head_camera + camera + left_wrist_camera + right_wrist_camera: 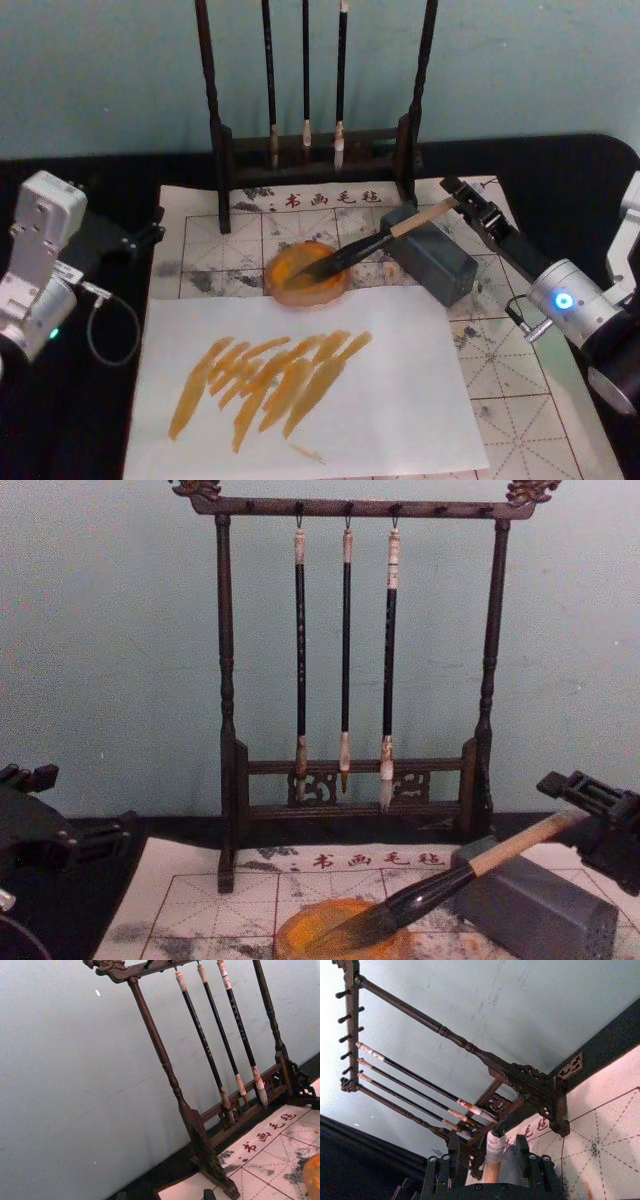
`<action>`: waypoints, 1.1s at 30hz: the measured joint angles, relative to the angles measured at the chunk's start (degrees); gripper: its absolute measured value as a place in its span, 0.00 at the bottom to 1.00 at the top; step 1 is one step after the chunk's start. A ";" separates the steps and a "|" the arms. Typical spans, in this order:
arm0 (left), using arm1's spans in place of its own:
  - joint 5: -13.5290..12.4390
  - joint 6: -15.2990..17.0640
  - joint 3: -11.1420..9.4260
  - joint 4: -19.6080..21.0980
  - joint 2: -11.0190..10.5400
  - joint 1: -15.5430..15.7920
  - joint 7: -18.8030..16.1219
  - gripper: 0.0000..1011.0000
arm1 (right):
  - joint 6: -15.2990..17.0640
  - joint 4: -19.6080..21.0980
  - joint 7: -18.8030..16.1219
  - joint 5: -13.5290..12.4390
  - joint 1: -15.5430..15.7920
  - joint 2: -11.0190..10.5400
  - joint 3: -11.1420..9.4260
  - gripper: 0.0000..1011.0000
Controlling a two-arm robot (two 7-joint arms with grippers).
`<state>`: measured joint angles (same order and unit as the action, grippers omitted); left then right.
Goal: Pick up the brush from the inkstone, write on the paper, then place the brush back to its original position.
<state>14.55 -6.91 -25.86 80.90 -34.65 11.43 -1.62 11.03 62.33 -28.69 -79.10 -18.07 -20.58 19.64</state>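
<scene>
I should next use my right gripper to grab the brush by its white-wrapped upper end [568,821], which sticks out free, as the brush's handle leans across the grey inkstone block [535,905].
The brush [375,243] lies slanted, its dark bristles in a round orange dish [290,285] and its shaft across the dark grey inkstone block [440,265]. My right gripper [455,200] is at the tan upper end of the brush. In the right wrist view its fingers [455,1152] stand open on either side of the white-wrapped end [495,1144], with a gap on each side. The paper [380,400], a plain white sheet with several orange strokes, lies in front of the dish. My left gripper [140,240] is parked at the far left, off the sheets.
A gridded off-white mat [520,390] with red characters lies under the paper and the dish. Behind it a dark wooden rack [222,150] holds three thin hanging brushes [305,70] before a pale wall. The table around it is black.
</scene>
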 joint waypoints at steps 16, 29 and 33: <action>0.00 0.00 0.00 0.00 0.00 0.00 0.00 0.99 | 0.00 0.00 0.00 0.01 0.00 0.00 0.00 0.21; 0.00 0.00 0.00 0.00 0.00 0.00 0.00 0.99 | 0.00 0.00 0.00 0.00 0.00 0.00 0.00 0.18; 0.00 0.00 0.00 0.00 0.00 0.00 0.00 0.99 | 0.00 0.00 0.00 0.00 0.00 0.00 0.00 0.18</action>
<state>14.55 -6.91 -25.86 80.90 -34.65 11.43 -1.62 11.03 62.33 -28.69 -79.10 -18.07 -20.58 19.64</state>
